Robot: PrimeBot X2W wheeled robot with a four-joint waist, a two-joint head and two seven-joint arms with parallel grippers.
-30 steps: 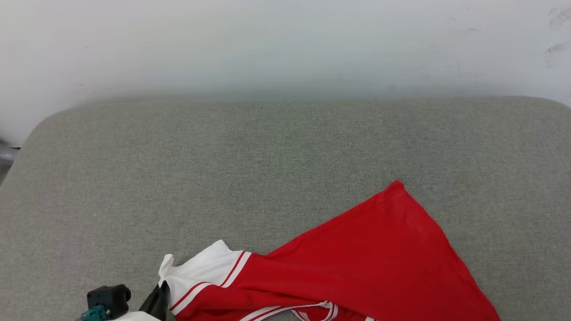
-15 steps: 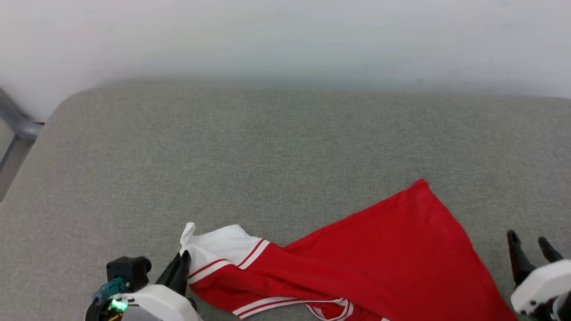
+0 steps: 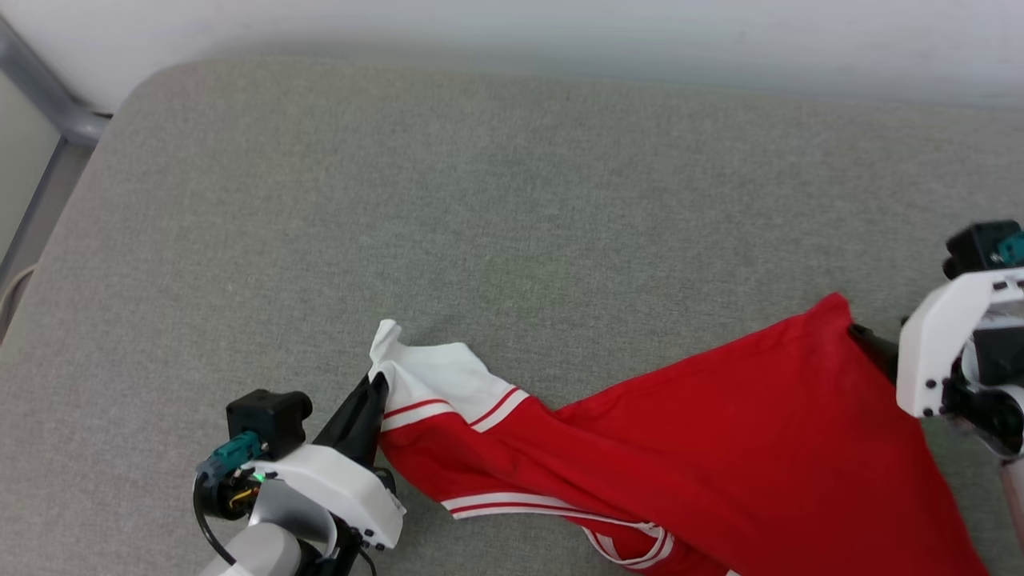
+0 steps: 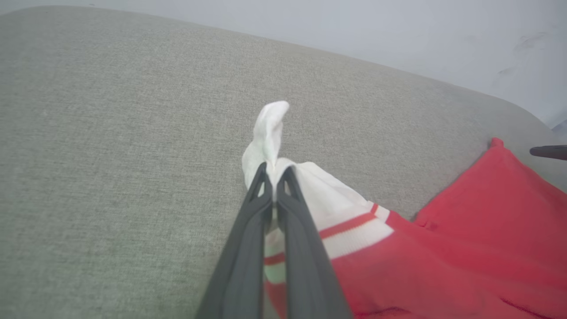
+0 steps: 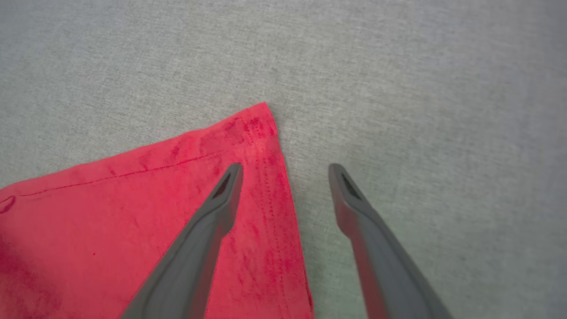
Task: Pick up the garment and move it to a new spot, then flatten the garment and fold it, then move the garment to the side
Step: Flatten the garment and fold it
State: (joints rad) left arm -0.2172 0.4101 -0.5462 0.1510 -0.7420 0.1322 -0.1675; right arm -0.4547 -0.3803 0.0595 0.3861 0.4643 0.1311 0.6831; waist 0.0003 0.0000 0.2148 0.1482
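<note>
The jersey needs to be folded, so my right gripper should grab the red jersey by its hem corner next.
The garment, red with a white striped sleeve, lies spread across the lower right of the grey padded surface. My left gripper is shut on the white sleeve end, which stands up between its fingertips. My right gripper is open at the garment's far red hem corner. In the right wrist view its gripper straddles the side edge, with one finger over the red cloth and the other over bare grey surface. The red body trails to the right in the left wrist view.
A pale wall runs along the far edge of the surface. A grey metal frame stands past the rounded far left corner. Bare grey fabric stretches across the far and left parts.
The head camera has tilted down and shifted. My right gripper came into view open and moved up to the red hem corner. My left gripper stays shut on the sleeve.
</note>
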